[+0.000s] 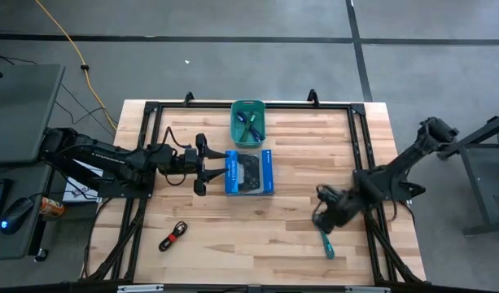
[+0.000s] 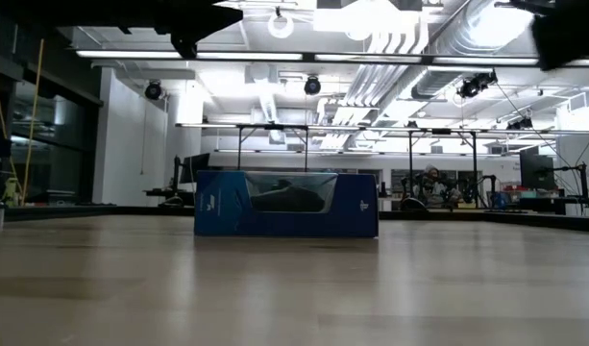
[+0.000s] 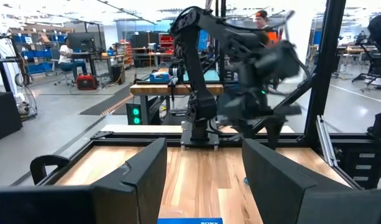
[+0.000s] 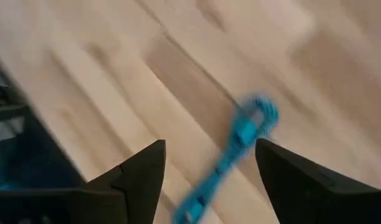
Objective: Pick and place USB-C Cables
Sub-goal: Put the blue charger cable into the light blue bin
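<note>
My right gripper is going to grab the bundled middle part of the teal cable point(image 1: 325, 242) next and put it in the teal bin point(image 1: 235, 122) with the other cables.
In the high view the teal cable point(image 1: 325, 242) lies flat on the wood near the table's near right edge. My right gripper point(image 1: 322, 218) hovers just on the far side of it, open. In the right wrist view the teal cable point(image 4: 240, 146) shows between the two spread fingers point(image 4: 209, 146), apart from both. The black cable with a red band point(image 1: 173, 236) lies on the near left of the table. A dark blue cable point(image 1: 254, 130) and a green one point(image 1: 244, 119) lie inside the teal bin point(image 1: 235, 122). My left gripper point(image 1: 200, 165) waits open, left of the blue box.
The blue box picturing a controller point(image 1: 249, 172) point(image 2: 286, 204) lies mid-table, just right of my left gripper's fingers point(image 3: 206, 146). The teal bin stands at the far edge. A black frame rail point(image 1: 363, 163) borders the table. Bare wood lies between the two loose cables.
</note>
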`<control>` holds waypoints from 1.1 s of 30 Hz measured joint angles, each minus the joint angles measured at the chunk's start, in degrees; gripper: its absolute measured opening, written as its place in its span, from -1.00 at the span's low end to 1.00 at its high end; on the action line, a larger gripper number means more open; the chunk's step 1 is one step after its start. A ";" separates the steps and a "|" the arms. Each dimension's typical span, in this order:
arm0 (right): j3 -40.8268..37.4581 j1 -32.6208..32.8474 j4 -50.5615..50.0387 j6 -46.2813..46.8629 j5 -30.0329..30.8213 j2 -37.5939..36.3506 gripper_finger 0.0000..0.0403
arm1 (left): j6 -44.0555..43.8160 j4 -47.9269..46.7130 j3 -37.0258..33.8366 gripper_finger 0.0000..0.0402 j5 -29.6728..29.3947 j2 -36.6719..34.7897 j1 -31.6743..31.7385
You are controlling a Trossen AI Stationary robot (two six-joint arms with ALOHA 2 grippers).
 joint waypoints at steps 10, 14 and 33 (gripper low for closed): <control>-0.03 5.54 1.53 14.39 -2.03 11.78 0.20 | -0.50 -0.42 0.00 -0.06 -0.02 0.00 0.00; -0.04 5.50 4.48 15.27 -3.00 16.33 0.20 | -0.55 -1.08 0.00 -0.06 -0.02 0.00 0.00; 0.41 5.50 6.46 17.78 -3.96 24.15 0.20 | -0.50 -1.76 0.02 -0.06 0.09 0.00 0.00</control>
